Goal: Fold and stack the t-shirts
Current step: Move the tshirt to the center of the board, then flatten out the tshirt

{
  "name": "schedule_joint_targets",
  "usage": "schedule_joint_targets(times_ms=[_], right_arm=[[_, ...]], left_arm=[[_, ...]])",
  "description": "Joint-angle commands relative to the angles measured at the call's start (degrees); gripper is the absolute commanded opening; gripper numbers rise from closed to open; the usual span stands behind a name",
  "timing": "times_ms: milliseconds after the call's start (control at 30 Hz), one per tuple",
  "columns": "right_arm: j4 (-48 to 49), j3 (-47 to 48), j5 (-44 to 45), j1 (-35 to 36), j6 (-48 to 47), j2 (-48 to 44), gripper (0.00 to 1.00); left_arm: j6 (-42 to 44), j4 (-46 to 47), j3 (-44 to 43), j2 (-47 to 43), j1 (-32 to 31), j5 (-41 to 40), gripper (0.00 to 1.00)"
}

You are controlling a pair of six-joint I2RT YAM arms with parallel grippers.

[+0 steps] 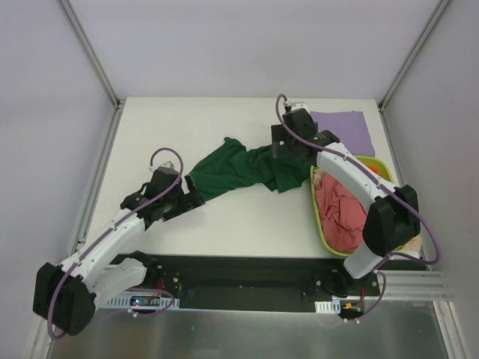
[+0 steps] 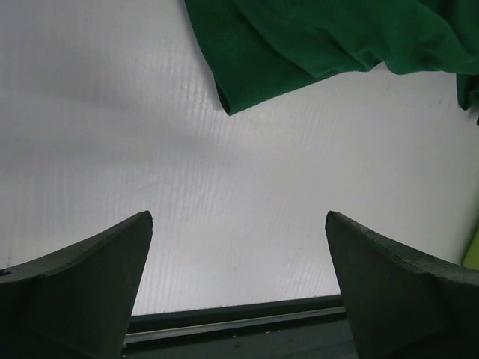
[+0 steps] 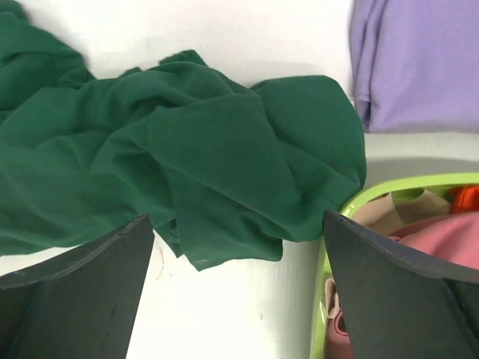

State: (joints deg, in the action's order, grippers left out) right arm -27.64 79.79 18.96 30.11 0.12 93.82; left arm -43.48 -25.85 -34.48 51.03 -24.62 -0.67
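Next, the right gripper grabs the dark green t-shirt's near edge at its basket-side end (image 1: 291,186) (image 3: 262,250) to stretch the t-shirt open for folding.
The dark green t-shirt (image 1: 239,170) lies crumpled across the middle of the table; it also shows in the right wrist view (image 3: 194,149) and the left wrist view (image 2: 322,37). The lilac-purple t-shirt (image 1: 344,129) lies folded flat at the back right, seen in the right wrist view (image 3: 419,60). The pinkish-red t-shirt (image 1: 340,213) and a beige one (image 3: 389,209) lie in the basket. My left gripper (image 2: 238,247) is open and empty, just short of the green shirt's left end. My right gripper (image 3: 238,254) is open and empty above the shirt's right end.
The lime-green basket (image 1: 318,217) stands at the right, near the front edge; its rim shows in the right wrist view (image 3: 374,191). A small orange object (image 3: 465,198) lies in it. Bare white table (image 1: 172,123) lies to the left and back.
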Motion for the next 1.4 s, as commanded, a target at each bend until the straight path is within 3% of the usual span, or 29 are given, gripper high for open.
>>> schedule_joint_targets(times_ms=[0,100,233,433,767,967,1033,1067,1100,1300,1367], right_arm=[[5.39,-3.48,-2.25,1.62,-6.08,-6.44,0.96],[9.88,-11.04,-6.91,3.29,-10.22,-10.14,0.95],[9.01,-18.86,-9.99,4.52,-7.52,-11.11,0.88],[14.79,-25.47,-7.09,7.51,-3.91,-9.98,0.81],[19.11,-20.56,-4.03,7.69,-0.30,3.12,0.73],[19.64,-19.23,3.44,7.69,3.12,6.64,0.64],[19.81,-19.23,4.68,7.69,3.75,6.81,0.56],[19.90,-19.32,5.03,7.69,4.01,6.64,0.52],[19.99,-19.41,5.21,7.60,3.92,6.46,0.48],[19.73,-22.21,9.51,7.51,3.48,1.03,0.07],[19.73,-24.23,11.00,7.42,3.22,-2.48,0.01]], left_arm=[[0.42,2.11,-6.55,9.68,1.15,-1.53,0.98],[0.51,2.99,-10.24,17.85,2.21,0.31,0.87],[1.47,3.78,-14.64,27.09,2.65,3.21,0.77],[1.12,4.93,-17.90,36.15,2.65,3.75,0.70],[2.26,6.77,-22.38,43.98,3.70,-2.67,0.64],[2.97,7.56,-23.79,47.76,4.94,0.40,0.48],[3.23,8.35,-23.97,48.90,4.93,0.58,0.32],[3.14,8.53,-23.97,49.34,4.93,0.58,0.11],[3.06,8.44,-23.97,49.61,5.02,0.58,0.00],[3.41,9.41,-21.78,44.09,5.29,-2.22,0.00],[3.58,9.85,-20.64,39.36,5.29,-4.07,0.00]])
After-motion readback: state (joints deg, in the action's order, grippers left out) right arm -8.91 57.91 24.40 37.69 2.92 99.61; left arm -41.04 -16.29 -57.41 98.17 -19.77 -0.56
